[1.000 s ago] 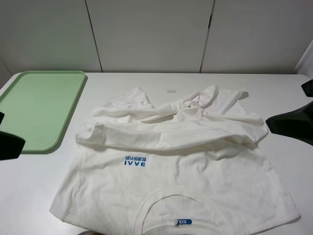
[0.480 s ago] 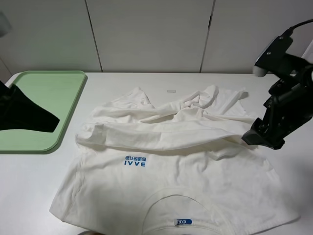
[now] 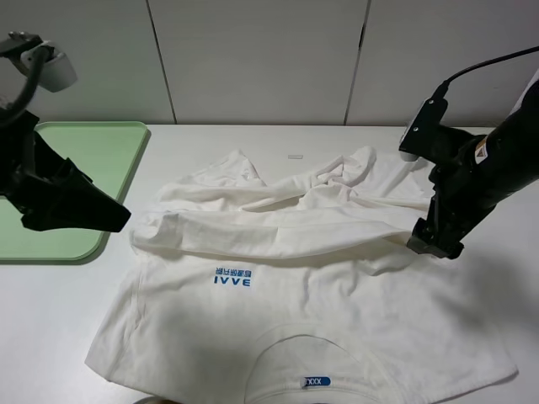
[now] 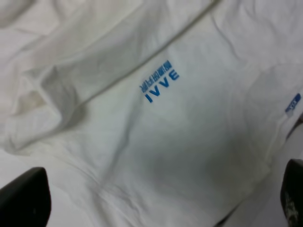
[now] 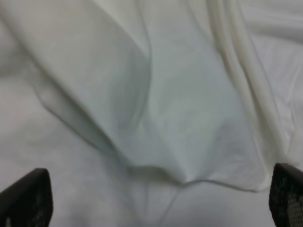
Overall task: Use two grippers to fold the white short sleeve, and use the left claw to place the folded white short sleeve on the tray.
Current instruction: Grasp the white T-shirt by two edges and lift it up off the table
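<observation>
The white short sleeve's folded band stands up in a raised fold (image 3: 286, 236). My right gripper will next grab the white short sleeve by the band's end (image 3: 411, 227).
The white short sleeve (image 3: 295, 286) lies on the table with its collar and blue neck label (image 3: 316, 381) at the near edge. Its hem half is folded over in a rumpled band. The blue IVVE print (image 3: 232, 279) shows; it also shows in the left wrist view (image 4: 158, 81). My left gripper (image 3: 114, 217) hovers open beside the shirt's left edge, partly over the pale-green tray (image 3: 72, 181). My right gripper (image 3: 434, 241) is open over the right end of the folded band. In the right wrist view its fingertips (image 5: 26, 198) stand wide apart above a cloth fold (image 5: 161, 142).
The white table (image 3: 50, 328) carries the shirt and the tray at far left. A small white tag (image 3: 295, 156) lies on the table beyond the shirt. A panelled wall (image 3: 261, 59) stands behind the table.
Both arms have swung in from the sides. The left gripper has moved right to the shirt's left edge. The right gripper has moved left and down onto the band's right end.
</observation>
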